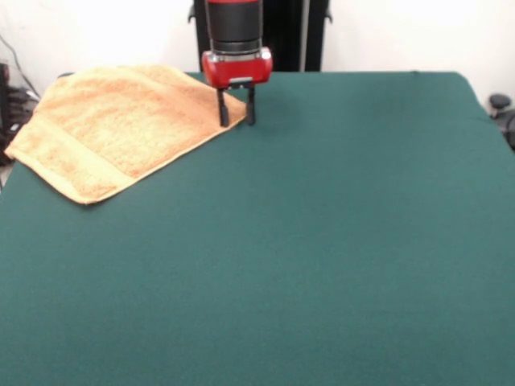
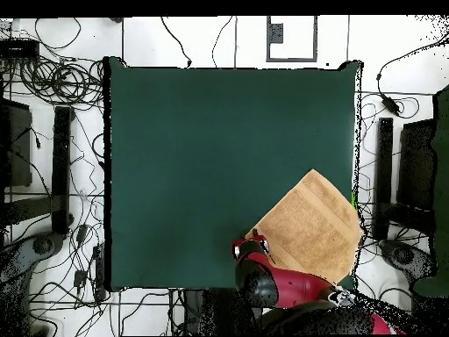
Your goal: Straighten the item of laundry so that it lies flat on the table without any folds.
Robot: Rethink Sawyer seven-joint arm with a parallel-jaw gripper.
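I will next grab the towel by its corner (image 1: 240, 111) with my gripper, to straighten the towel (image 1: 113, 129) flat on the tabletop.
The orange-tan towel (image 1: 113, 129) lies spread on the dark green table (image 1: 322, 241) at its far left corner, turned like a diamond; its left tip hangs slightly past the table's edge. A woven band runs along its near left edge. In the overhead view the towel (image 2: 311, 228) sits at the lower right corner of the table (image 2: 219, 158). My gripper (image 1: 236, 117) hangs over the towel's right corner, with its two black fingers apart and open; one finger (image 1: 223, 112) is over the towel's edge, the other is over green cloth. The gripper (image 2: 252, 243) also shows in the overhead view. No label shows.
The table's far edge and the robot pedestal (image 1: 265, 32) are right behind the gripper. Cables and stands (image 2: 61, 158) lie on the floor around the table. A dark object (image 1: 500, 104) stands off the right edge.
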